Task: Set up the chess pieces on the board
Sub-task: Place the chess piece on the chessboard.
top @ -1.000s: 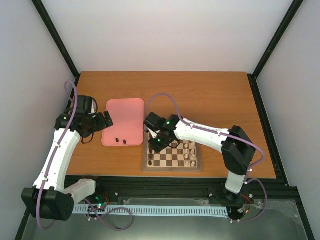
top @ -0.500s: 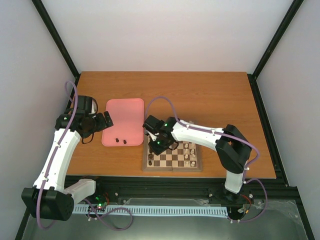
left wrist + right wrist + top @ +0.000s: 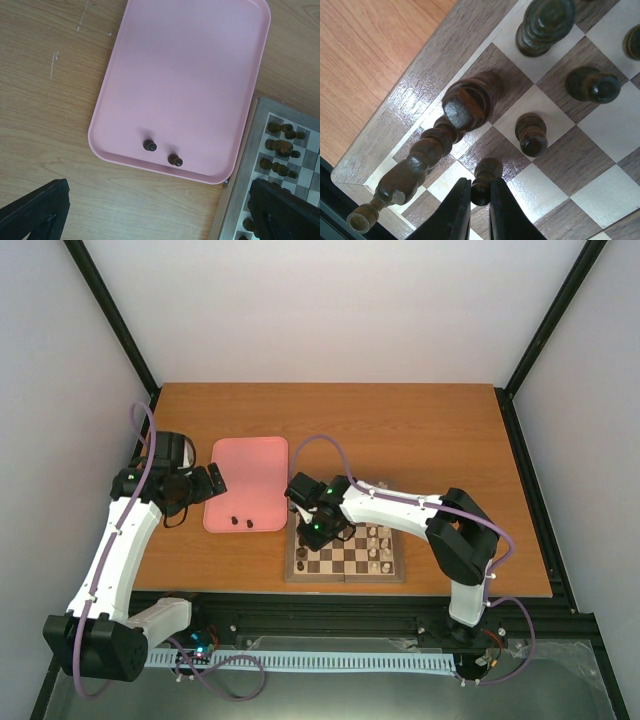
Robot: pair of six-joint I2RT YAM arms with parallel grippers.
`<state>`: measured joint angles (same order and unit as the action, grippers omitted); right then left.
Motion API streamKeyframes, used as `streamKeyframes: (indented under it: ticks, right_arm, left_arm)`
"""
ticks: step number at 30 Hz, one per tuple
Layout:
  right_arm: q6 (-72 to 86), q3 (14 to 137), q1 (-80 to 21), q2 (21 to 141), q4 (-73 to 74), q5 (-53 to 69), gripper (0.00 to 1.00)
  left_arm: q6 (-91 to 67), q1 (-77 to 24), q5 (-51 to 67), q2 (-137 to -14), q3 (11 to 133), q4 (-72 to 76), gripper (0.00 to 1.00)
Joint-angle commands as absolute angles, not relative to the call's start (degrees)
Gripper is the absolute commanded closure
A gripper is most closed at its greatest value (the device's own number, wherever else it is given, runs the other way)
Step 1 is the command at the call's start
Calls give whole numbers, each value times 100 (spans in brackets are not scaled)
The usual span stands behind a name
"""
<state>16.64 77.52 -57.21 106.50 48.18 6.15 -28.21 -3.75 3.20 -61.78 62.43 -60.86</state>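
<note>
My right gripper opens next, since the dark brown pawn's base is within the dark square, so the pawn would stand upright.
My right gripper [image 3: 480, 200] is shut on the head of a dark brown pawn [image 3: 482, 182], whose base is down at a dark square near the board's [image 3: 410, 110] left corner. Other dark chess pieces stand around it: a row of taller ones [image 3: 470, 102] along the edge and pawns [image 3: 532, 132] beside it. From above, the right gripper [image 3: 313, 530] sits over the board's [image 3: 345, 578] left end. My left gripper [image 3: 160, 215] hangs open above bare table, just short of two dark pawns [image 3: 149, 145] [image 3: 175, 160] on the pink tray [image 3: 190, 75].
The pink tray [image 3: 247, 483] lies left of the board, almost touching its corner. Cream-white pieces [image 3: 378, 545] stand at the board's right end. My left gripper [image 3: 212, 483] hovers at the tray's left edge.
The right arm's elbow has swung left and its gripper has come down slightly over the board's left end, still holding the pawn. The left arm has not moved.
</note>
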Motion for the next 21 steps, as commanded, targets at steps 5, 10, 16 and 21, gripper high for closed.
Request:
streamKeyframes:
  ticks: [5, 10, 16, 21]
  right_arm:
    - [1580, 7736, -5783, 10729, 4804, 348, 89]
    - [1532, 7803, -5783, 10796, 4807, 367, 88]
    - [1451, 7868, -5783, 10811, 4832, 450, 88]
    - [1428, 7897, -5783, 10858, 4834, 462, 87]
  left_arm:
    - [-2777, -344, 326, -6274, 6258, -5980, 0]
    - [-2778, -344, 335, -6334, 6271, -5955, 0]
    - [-2794, -345, 353, -6397, 6275, -5920, 0]
    - [-2791, -348, 351, -6429, 6284, -5909, 0]
